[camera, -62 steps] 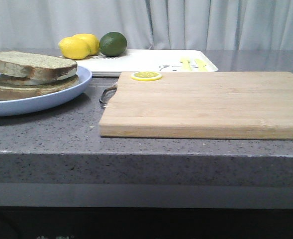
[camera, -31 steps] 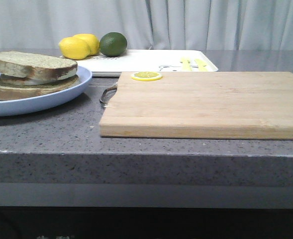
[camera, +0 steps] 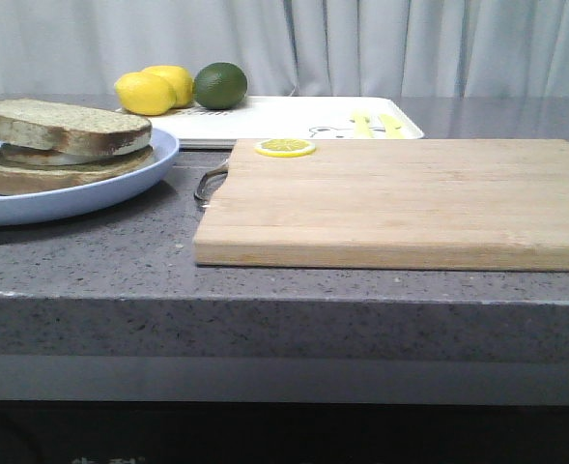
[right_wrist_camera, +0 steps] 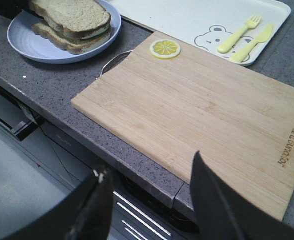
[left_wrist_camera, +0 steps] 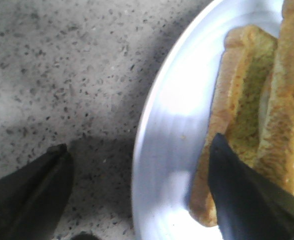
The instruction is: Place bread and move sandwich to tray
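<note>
My left gripper's fingers are on both sides of the plate rim beside the sandwich (camera: 62,145). My left gripper should close on the plate rim now.
The sandwich sits on the pale blue plate (camera: 120,188) at the left of the counter. The thick bread (camera: 62,126) is its top slice, with a thin white layer under it and a second slice (camera: 62,176) below. The right wrist view shows them too: bread (right_wrist_camera: 72,15), plate (right_wrist_camera: 27,42). My left gripper (left_wrist_camera: 140,142) is open and straddles the plate rim (left_wrist_camera: 171,125), one finger over the counter, the other over the bread (left_wrist_camera: 246,100). My right gripper (right_wrist_camera: 150,165) is open and empty over the counter's front edge. The white tray (camera: 284,121) lies at the back.
A pale wooden board (camera: 400,198) with a metal handle fills the middle and right, a lemon slice (camera: 284,147) at its far corner. Two lemons (camera: 149,90) and a lime (camera: 219,85) sit on the tray's left end. A yellow fork and knife (right_wrist_camera: 244,37) lie on its right end.
The top bread slice has not moved on the sandwich. Nothing else has visibly moved.
</note>
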Available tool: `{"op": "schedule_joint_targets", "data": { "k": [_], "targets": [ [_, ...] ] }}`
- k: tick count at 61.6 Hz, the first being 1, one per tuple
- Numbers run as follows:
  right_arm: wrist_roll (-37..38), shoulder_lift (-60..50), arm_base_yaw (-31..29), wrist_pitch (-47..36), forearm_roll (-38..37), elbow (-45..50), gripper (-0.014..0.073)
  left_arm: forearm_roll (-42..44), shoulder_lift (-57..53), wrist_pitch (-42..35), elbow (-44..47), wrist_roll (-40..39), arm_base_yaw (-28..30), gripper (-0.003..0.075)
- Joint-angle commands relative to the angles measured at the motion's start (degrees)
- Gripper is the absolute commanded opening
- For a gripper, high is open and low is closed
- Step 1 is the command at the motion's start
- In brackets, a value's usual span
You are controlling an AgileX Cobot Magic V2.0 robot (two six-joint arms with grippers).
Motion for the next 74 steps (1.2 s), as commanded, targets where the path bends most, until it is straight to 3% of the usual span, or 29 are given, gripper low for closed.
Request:
{"op": "schedule_joint_targets", "data": {
  "k": [1,16,37,49,61,74],
  "targets": [
    [-0.2,0.2,-0.27,-4.26,-0.26,-1.28,0.0383,-3.07,-1.08,-0.68,-1.15,0.06,-0.77,0.0476],
    [-0.2,0.2,-0.27,-4.26,-0.26,-1.28,0.0383,-2.84,-1.03,-0.93,-1.15,0.06,-0.77,0.0251],
    [-0.2,0.2,-0.27,-4.26,-0.26,-1.28,0.0383,-2.84,-1.23,-0.93,-1.15,0.06,-0.77,0.0046],
    [-0.2,0.2,-0.27,-4.26,-0.26,-1.28,0.0383,-3.05,-1.23,1.37,-2.32,0.06,-0.77,-0.002],
    [-0.2,0.2,-0.27,-4.26,-0.26,-1.28,0.0383,-3.4,-1.64,5.83,-7.34,0.06,-0.77,-0.002],
    [-0.2,0.2,-0.27,-4.26,-0.26,-1.28,0.0383,-9.56,-1.64,7.96,-12.15,0.06,-0.77,-0.002]
  ]
}}
